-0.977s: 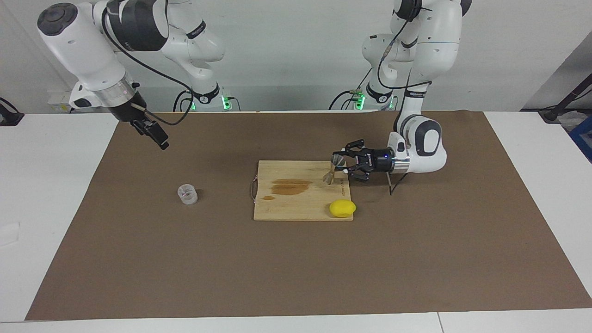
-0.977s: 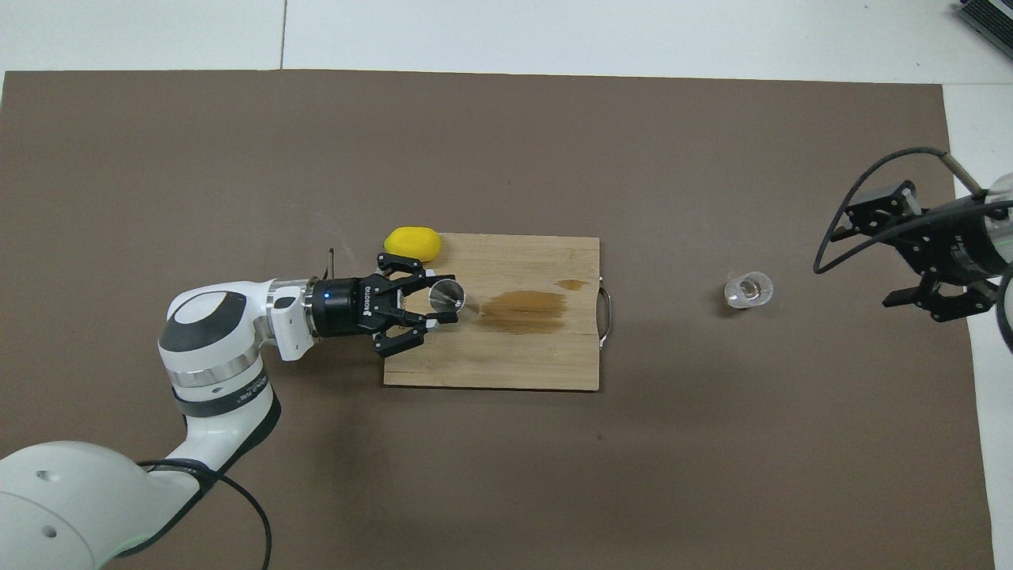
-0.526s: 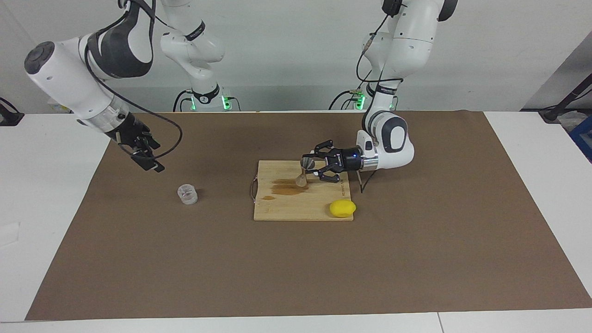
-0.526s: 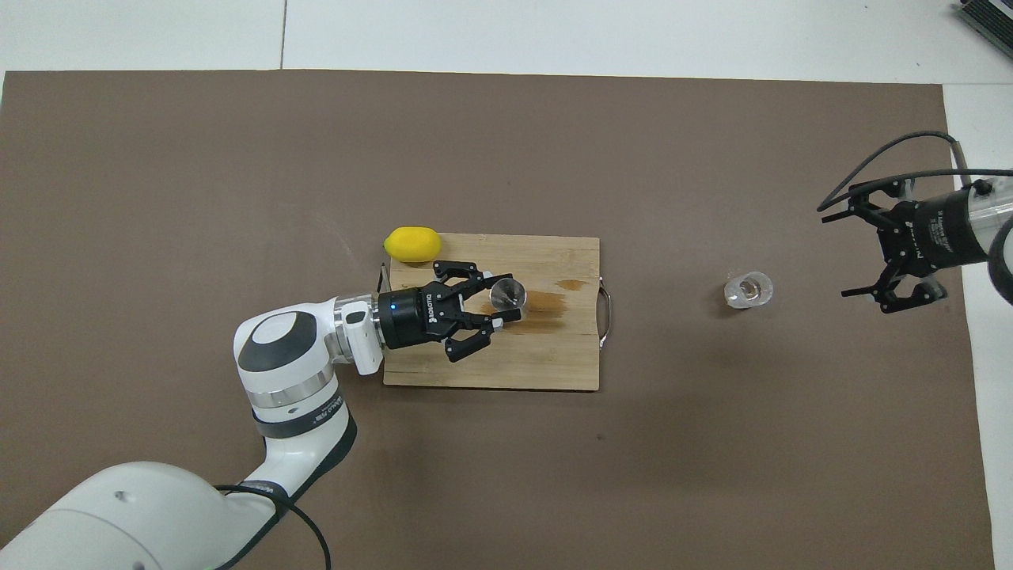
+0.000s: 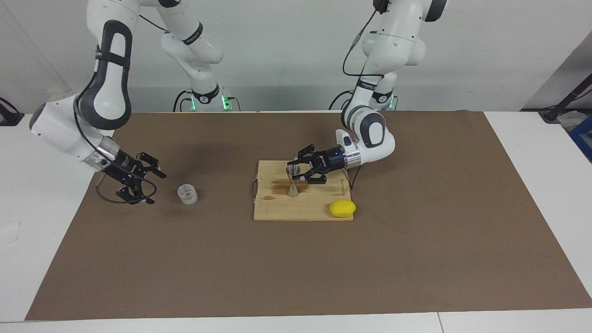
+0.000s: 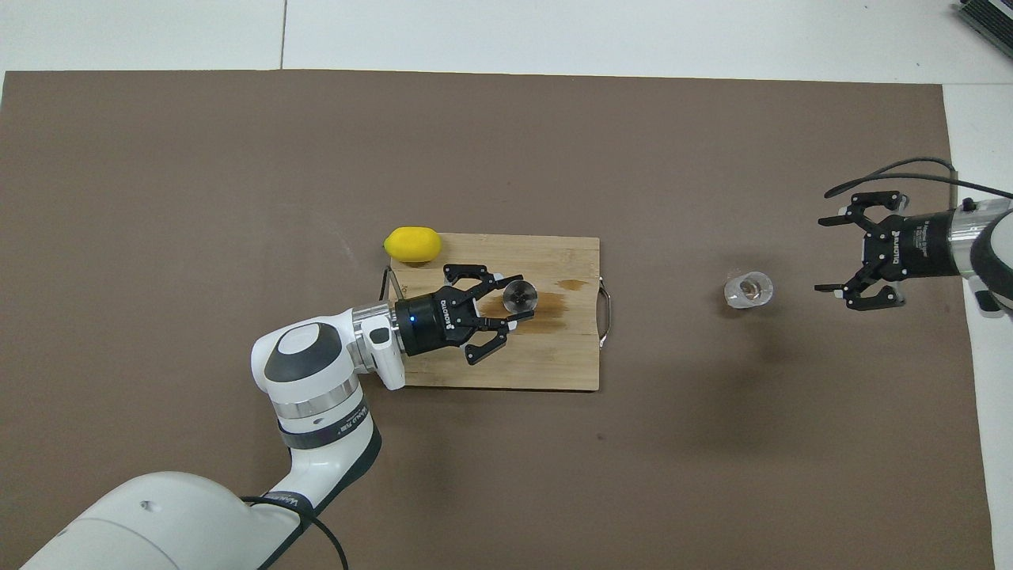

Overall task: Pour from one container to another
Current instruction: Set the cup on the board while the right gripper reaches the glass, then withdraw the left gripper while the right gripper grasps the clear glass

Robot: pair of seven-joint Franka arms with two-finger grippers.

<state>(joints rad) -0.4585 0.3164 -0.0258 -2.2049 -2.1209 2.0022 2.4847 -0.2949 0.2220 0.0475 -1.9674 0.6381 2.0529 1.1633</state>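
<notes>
The jigger (image 6: 519,294) is standing upright on the stained board (image 6: 551,318) and would stay standing, so my left gripper needs to let go of it.
A small clear glass cup (image 5: 187,194) (image 6: 748,289) stands on the brown mat toward the right arm's end of the table. My right gripper (image 5: 155,188) (image 6: 825,255) hangs low and open just beside it, not touching it. The grey metal jigger (image 5: 292,183) (image 6: 519,294) stands upright on the wooden cutting board (image 5: 314,210) (image 6: 554,368), over a brown stain. My left gripper (image 5: 294,170) (image 6: 518,299) reaches in level and is shut on the jigger's upper part.
A yellow lemon (image 5: 342,208) (image 6: 411,244) lies at the board's corner farthest from the robots, toward the left arm's end. A brown wet stain (image 6: 554,305) marks the board's middle. The brown mat (image 5: 296,277) covers most of the white table.
My left gripper carried the jigger along the board toward the right arm's end and brought it from tilted to upright. My right gripper came down from high above to beside the glass cup.
</notes>
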